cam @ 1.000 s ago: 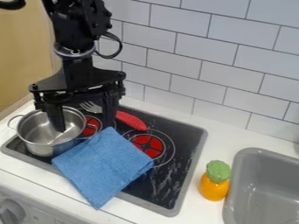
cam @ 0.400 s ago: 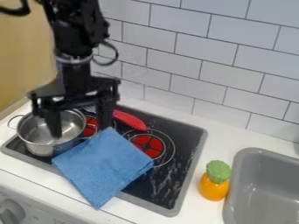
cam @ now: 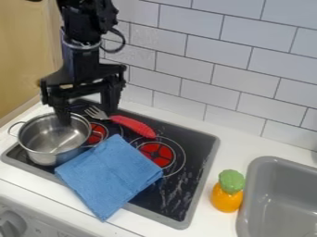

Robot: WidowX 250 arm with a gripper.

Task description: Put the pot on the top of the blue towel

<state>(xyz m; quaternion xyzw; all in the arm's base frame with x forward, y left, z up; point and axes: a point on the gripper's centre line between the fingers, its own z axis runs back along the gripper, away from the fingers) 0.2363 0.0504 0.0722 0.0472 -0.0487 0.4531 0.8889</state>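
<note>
My gripper grips the pot by its rim next, to put it on top of the blue towel.
The black gripper hangs open at the upper left, one finger over the back of the pot's opening and the other to the right, beyond the rim. Below it at the left of the stove stands the silver pot, upright, with a loop handle on each side. Directly right of the pot lies the folded blue towel, spread slantwise over the stove top and its front edge. I cannot tell whether either fingertip touches the pot.
A fork with a red handle lies on the black stove behind the towel. Farther right are an orange toy with a green top and the grey sink. White tiles rise behind the counter.
The gripper first shifted a little left, then moved back, toward the tiled wall. More of the fork now shows. The pot and the towel have stayed in place.
</note>
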